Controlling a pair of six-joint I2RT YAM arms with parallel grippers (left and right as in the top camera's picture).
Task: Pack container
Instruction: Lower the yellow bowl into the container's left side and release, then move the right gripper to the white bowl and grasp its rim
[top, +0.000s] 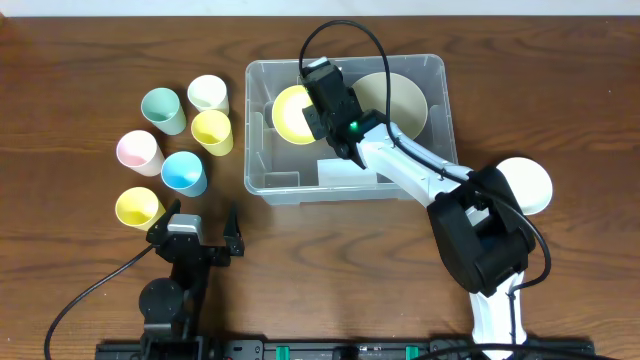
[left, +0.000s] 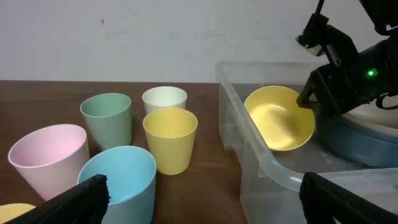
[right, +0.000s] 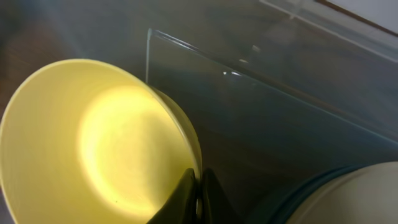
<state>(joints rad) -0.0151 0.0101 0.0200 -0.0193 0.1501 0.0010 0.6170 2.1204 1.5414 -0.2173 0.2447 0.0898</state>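
Observation:
The robot's right gripper should open now, as the yellow bowl (top: 288, 113) hangs tilted inside the container's sides, above a free part of the container's bottom beside the stack.
The clear container (top: 252, 140) stands at the middle of the table. Inside its left half, a yellow bowl (top: 288, 113) is tilted on edge, and my right gripper (top: 318, 116) is shut on its rim. In the right wrist view the two dark fingers (right: 186, 199) pinch the thin wall of the yellow bowl (right: 93, 137). The left wrist view shows the yellow bowl (left: 280, 121) leaning behind the container's wall (left: 273, 168). My left gripper (top: 197, 232) stands open and holds nothing, low at the front left, apart from the container.
A beige bowl (top: 395, 95) stacked on a blue one (left: 348, 146) fills the container's right half. Several cups stand left of it: green (top: 163, 108), white (top: 208, 93), yellow (top: 212, 130), pink (top: 138, 150), blue (top: 184, 172) and yellow (top: 138, 207). A white bowl (top: 530, 183) sits right.

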